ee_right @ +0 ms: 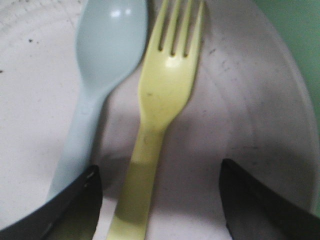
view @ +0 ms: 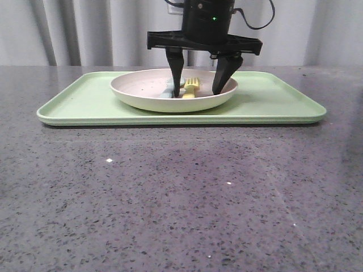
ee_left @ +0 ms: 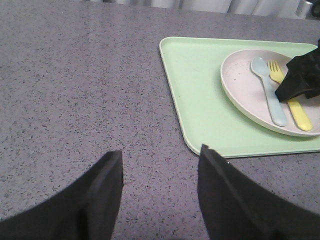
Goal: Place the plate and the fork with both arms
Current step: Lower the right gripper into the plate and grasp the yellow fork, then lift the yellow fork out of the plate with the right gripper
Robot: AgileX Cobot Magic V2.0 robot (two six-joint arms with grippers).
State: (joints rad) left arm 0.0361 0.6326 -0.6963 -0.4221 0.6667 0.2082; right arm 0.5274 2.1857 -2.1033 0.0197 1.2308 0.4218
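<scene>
My right gripper closes on the fork now, since my fingertips reach into the plate (view: pixel 142 93) on both sides of the fork's handle. Closing now would catch the yellow fork (view: pixel 191 86).
The plate (view: pixel 142 93) stands in the middle of the light-green tray (view: pixel 85 96). In it lies the yellow fork (view: pixel 191 86), beside a pale blue spoon (view: pixel 168 90). My right gripper (view: pixel 197 92) reaches down into the plate, open. Its fingers straddle the fork's handle (ee_right: pixel 145 165) without touching it, and one finger (ee_right: pixel 75 205) covers the end of the spoon (ee_right: pixel 107 45). My left gripper (ee_left: pixel 161 151) is open and empty above bare table just off the tray's (ee_left: pixel 200 90) near corner. From there the plate (ee_left: pixel 240 85) and the fork (ee_left: pixel 295 107) show, partly behind the right gripper (ee_left: pixel 302 80).
The tray sits toward the far side of a grey speckled table (view: pixel 181 192). A pale curtain hangs behind the table. The left gripper does not show in the front view.
</scene>
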